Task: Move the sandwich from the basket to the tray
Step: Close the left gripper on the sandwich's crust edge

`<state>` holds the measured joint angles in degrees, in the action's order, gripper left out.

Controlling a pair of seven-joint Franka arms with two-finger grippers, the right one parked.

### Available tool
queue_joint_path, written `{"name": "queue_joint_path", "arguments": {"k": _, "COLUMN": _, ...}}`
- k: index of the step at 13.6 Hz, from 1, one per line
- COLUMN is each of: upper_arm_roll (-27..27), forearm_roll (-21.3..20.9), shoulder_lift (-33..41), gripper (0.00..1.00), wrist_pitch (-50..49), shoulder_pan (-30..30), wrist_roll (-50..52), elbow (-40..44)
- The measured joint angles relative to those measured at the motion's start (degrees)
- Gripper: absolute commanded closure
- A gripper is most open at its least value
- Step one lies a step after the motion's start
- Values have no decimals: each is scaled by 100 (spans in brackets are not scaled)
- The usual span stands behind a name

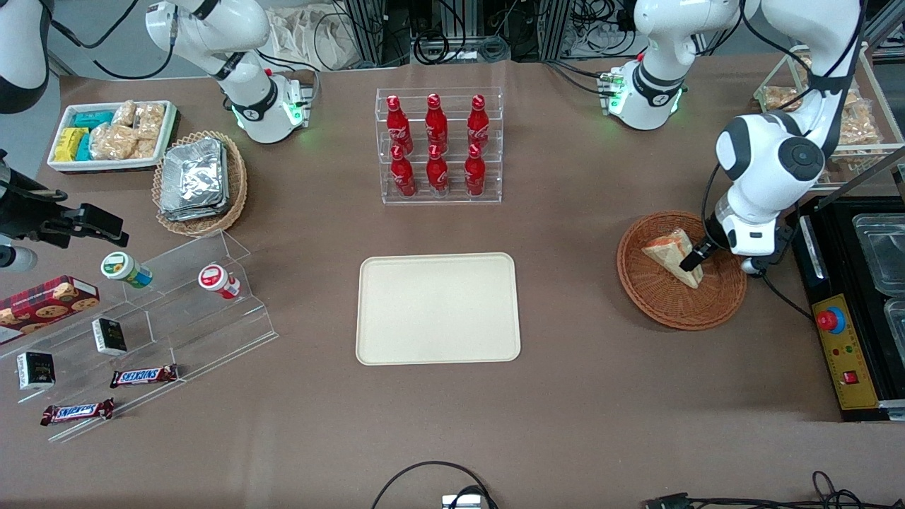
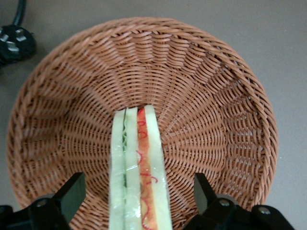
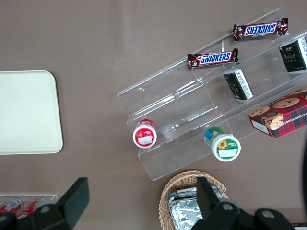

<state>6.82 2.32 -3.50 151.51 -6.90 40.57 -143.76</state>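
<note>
The gripper grabs the sandwich wedge by its wide end (image 2: 140, 211) next. Then the wedge is free to go on the cream tray.
The sandwich (image 1: 672, 254), a pale bread wedge with red-orange and green filling, lies in the reddish-brown wicker basket (image 1: 654, 300) toward the working arm's end of the table. My gripper (image 1: 696, 263) is lowered into the basket over the sandwich. In the left wrist view the sandwich (image 2: 136, 172) stands on edge between my two black fingers (image 2: 72, 194), which are spread wide with gaps on both sides; the gripper (image 2: 138, 196) is open. The basket's woven wall (image 2: 216, 96) surrounds it. The cream tray (image 1: 438, 309) lies bare at the table's middle.
A clear rack of red bottles (image 1: 438, 145) stands farther from the camera than the tray. A black box with a red button (image 1: 845, 339) sits beside the basket. A tan basket of foil packs (image 1: 198, 180) and an acrylic snack stand (image 1: 141, 311) lie toward the parked arm's end.
</note>
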Motion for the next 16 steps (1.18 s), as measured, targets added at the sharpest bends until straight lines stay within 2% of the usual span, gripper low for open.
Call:
{"name": "queue_joint_path", "arguments": {"k": 6, "upper_arm_roll": 8, "forearm_roll": 0, "shoulder_lift": -406, "gripper": 0, "wrist_pitch": 353, "shoulder_pan": 46, "wrist_roll": 234, "elbow": -1}}
{"name": "queue_joint_path", "arguments": {"k": 7, "upper_arm_roll": 9, "forearm_roll": 0, "shoulder_lift": -449, "gripper": 3, "wrist_pitch": 396, "shoulder_pan": 46, "wrist_roll": 273, "elbow": -1}}
{"name": "queue_joint_path", "arguments": {"k": 8, "upper_arm_roll": 17, "forearm_roll": 0, "shoulder_lift": -495, "gripper": 14, "wrist_pitch": 442, "shoulder_pan": 47, "wrist_roll": 317, "elbow": -1}}
{"name": "queue_joint_path", "arguments": {"k": 11, "upper_arm_roll": 119, "forearm_roll": 0, "shoulder_lift": -626, "gripper": 72, "wrist_pitch": 584, "shoulder_pan": 52, "wrist_roll": 464, "elbow": -1}}
{"name": "queue_joint_path", "arguments": {"k": 12, "upper_arm_roll": 134, "forearm_roll": 0, "shoulder_lift": -648, "gripper": 80, "wrist_pitch": 603, "shoulder_pan": 53, "wrist_roll": 487, "elbow": -1}}
{"name": "queue_joint_path", "arguments": {"k": 13, "upper_arm_roll": 143, "forearm_roll": 0, "shoulder_lift": -656, "gripper": 82, "wrist_pitch": 609, "shoulder_pan": 53, "wrist_roll": 490, "elbow": -1}}
{"name": "queue_joint_path", "arguments": {"k": 16, "upper_arm_roll": 187, "forearm_roll": 0, "shoulder_lift": -650, "gripper": 84, "wrist_pitch": 617, "shoulder_pan": 53, "wrist_roll": 490, "elbow": 0}}
